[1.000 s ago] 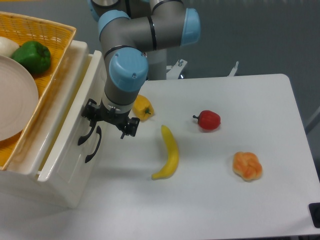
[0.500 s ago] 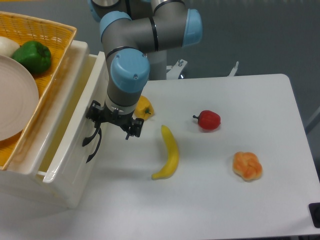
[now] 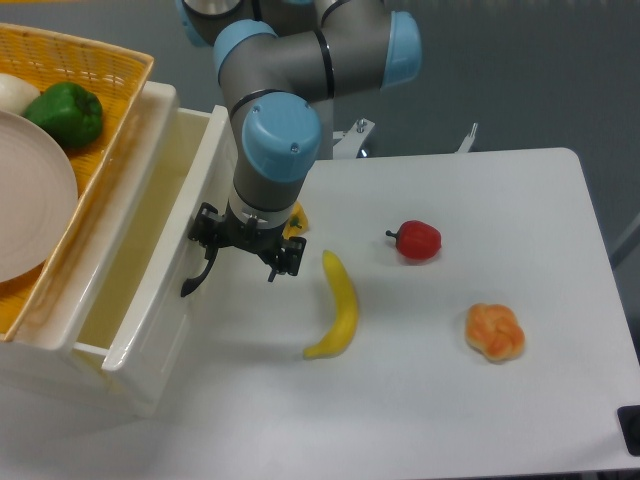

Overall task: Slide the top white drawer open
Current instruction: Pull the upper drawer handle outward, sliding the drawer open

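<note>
I should keep pulling the curved black handle [image 3: 210,256] away from the cabinet with my gripper next, so that I can slide the top white drawer [image 3: 158,292] further open.
The top white drawer [image 3: 158,292] juts out of the cabinet at the left, and its hollow inside shows from above. Its curved black handle [image 3: 198,276] hangs on the front panel. My gripper [image 3: 246,246] points down right in front of that panel. Its fingers are spread apart, so it is open, and the left finger [image 3: 208,226] sits at the top of the handle, against the drawer front. Nothing is clamped between the fingers. The arm's grey and blue wrist hides the upper right corner of the drawer front.
A yellow wicker basket [image 3: 105,62] on the cabinet holds a green pepper [image 3: 65,112] and a plate [image 3: 30,200]. On the table lie a yellow pepper [image 3: 297,218] half behind the wrist, a banana [image 3: 340,305], a red fruit [image 3: 417,240] and an orange bun [image 3: 495,331].
The drawer has slid out to the right, showing more of its inside. My gripper moved right with it, staying at the handle. The lower handle is now out of sight.
</note>
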{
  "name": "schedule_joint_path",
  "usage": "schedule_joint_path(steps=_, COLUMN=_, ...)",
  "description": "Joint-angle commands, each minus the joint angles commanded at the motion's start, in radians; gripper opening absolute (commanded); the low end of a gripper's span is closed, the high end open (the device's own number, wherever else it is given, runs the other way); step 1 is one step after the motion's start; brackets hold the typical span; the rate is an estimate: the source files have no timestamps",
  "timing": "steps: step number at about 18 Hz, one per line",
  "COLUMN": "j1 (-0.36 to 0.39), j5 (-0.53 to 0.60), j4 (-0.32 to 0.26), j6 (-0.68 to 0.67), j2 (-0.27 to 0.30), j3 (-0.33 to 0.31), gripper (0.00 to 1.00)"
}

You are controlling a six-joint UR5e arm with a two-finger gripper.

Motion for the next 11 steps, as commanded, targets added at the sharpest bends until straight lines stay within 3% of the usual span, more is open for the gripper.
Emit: schedule_joint_path(steps=11, j1=0.038, j5=0.000, j4=0.002, j6=0.025, j2=-0.008, j3=0.009, gripper=1.00)
